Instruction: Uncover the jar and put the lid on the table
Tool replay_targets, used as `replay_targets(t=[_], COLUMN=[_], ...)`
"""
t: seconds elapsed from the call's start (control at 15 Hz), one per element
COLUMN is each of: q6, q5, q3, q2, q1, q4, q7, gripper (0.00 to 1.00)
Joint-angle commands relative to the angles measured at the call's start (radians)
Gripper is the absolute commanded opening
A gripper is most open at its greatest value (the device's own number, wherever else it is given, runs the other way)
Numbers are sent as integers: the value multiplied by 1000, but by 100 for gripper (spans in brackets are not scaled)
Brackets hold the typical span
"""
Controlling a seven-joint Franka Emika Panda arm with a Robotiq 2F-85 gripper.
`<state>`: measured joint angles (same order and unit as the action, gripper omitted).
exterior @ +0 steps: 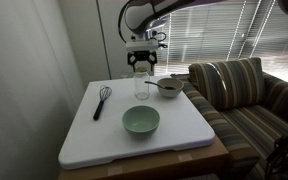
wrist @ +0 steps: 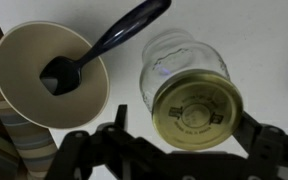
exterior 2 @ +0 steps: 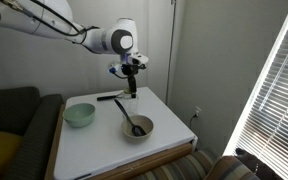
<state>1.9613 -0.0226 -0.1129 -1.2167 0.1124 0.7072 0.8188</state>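
Observation:
The gripper grabs the yellow-gold lid (wrist: 196,108) by opposite sides of its rim from straight above next, leaving the glass free, to uncover the jar.
The clear glass jar (exterior: 141,89) stands upright near the far edge of the white table (exterior: 94,135), with the yellow-gold lid (wrist: 196,108) on its mouth. In the wrist view the jar's glass wall (wrist: 176,58) shows beyond the lid. My gripper (exterior: 141,66) hangs straight above the jar, open, with one finger on each side of the lid (wrist: 184,128). The right finger is at the lid's rim and the left stands a little apart. In an exterior view the gripper (exterior 2: 132,72) (exterior 2: 132,89) sits over the jar.
A pale green bowl (exterior: 141,121) sits mid-table. A beige bowl with a dark spoon (exterior: 169,87) stands close beside the jar, and it also shows in the wrist view (wrist: 52,75). A black whisk (exterior: 102,100) lies on the other side. A striped sofa (exterior: 246,95) borders the table.

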Motion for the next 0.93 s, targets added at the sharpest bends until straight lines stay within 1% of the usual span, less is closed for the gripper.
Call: replay_targets(t=[0.0,0.27,0.47,0.6,0.87], q6=[-64,-113,-151,-166,-146], q5=[-17,2,4,-3,-17], q3=[10,-1,0,5,10], q2=[-29,-4,2,-4,-23], q1=[-11,13,25,24,2], q4=[-54,-53,-74,-90,-106], q7=[16,44,44,41,38], gripper=[100,100,100,100,100])
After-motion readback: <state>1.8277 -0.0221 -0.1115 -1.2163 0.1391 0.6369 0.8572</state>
